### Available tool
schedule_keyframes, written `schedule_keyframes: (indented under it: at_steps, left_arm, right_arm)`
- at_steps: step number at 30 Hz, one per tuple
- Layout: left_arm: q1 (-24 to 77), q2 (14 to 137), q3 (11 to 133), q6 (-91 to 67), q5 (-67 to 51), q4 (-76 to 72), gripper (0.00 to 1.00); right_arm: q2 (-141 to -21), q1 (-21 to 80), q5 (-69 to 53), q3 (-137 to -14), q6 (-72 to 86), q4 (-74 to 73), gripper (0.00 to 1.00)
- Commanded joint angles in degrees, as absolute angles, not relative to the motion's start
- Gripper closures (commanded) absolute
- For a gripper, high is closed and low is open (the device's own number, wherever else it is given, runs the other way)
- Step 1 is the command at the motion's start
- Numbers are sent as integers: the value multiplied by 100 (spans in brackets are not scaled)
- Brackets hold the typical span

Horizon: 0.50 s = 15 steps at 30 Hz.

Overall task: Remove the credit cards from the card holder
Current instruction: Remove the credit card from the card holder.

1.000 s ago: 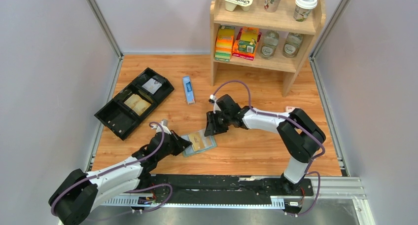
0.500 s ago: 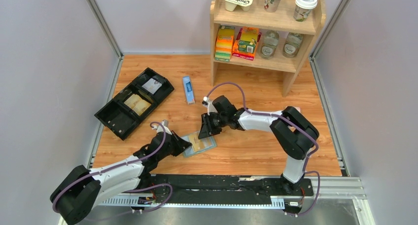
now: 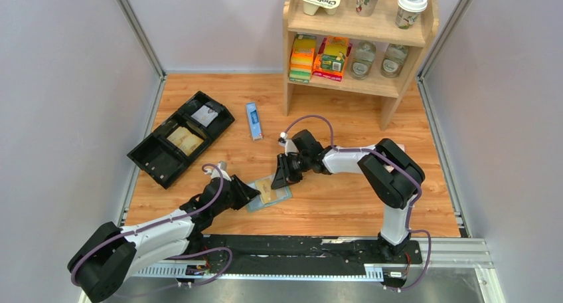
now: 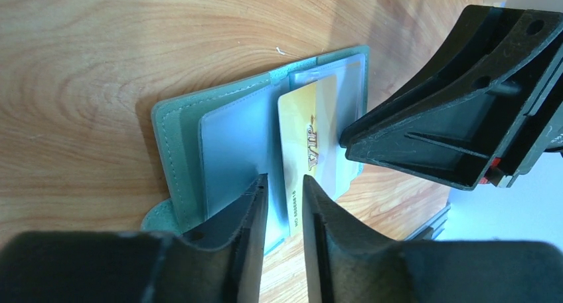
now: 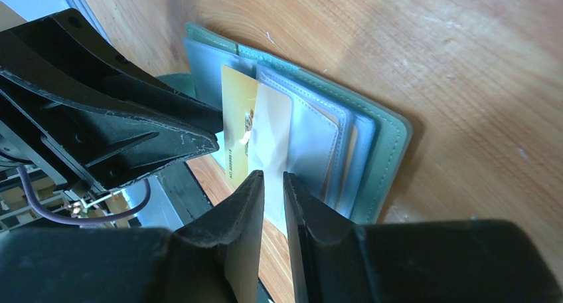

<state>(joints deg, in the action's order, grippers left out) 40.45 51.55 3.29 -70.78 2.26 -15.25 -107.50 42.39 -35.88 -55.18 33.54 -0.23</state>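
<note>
The left gripper grabs the golden VIP card by its protruding edge [image 3: 261, 193] [image 4: 291, 191] next. That leaves its pocketed part free to slide from the holder.
The card holder [image 3: 285, 194] lies open on the wood between both arms, sage green outside [image 4: 174, 127] with pale blue pocket pages [image 5: 312, 143]. One golden credit card [image 4: 304, 133] marked VIP sticks partly out of a clear pocket near the middle; it also shows in the right wrist view [image 5: 237, 120]. My left gripper [image 4: 282, 183] is over the holder's near edge, jaws a narrow gap apart, nothing between them. My right gripper [image 5: 271, 177] comes from the opposite side, jaws a narrow gap apart over the pocket pages beside the card. The two grippers nearly meet [image 3: 265, 187].
A black compartmented tray [image 3: 149, 158] with items inside lies at the back left. A long narrow blue box [image 3: 253, 120] lies behind the holder. A wooden shelf [image 3: 388, 87] with cups, bottles and cartons stands at the back right.
My right gripper has moved left and down onto the open holder's far edge. The left gripper and the holder have hardly moved.
</note>
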Motion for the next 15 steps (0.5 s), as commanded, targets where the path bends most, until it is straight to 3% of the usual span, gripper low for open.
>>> schedule_keyframes:
  at_steps: [1, 15]
  left_arm:
    - [4061, 5221, 290, -7146, 351, -1617, 64]
    - [4061, 6231, 378, -7216, 70, -2627, 63]
  right_arm:
    - [-11004, 4113, -3252, -5238, 3217, -334, 74]
    - [-11092, 4096, -3340, -5265, 3208, -308, 75]
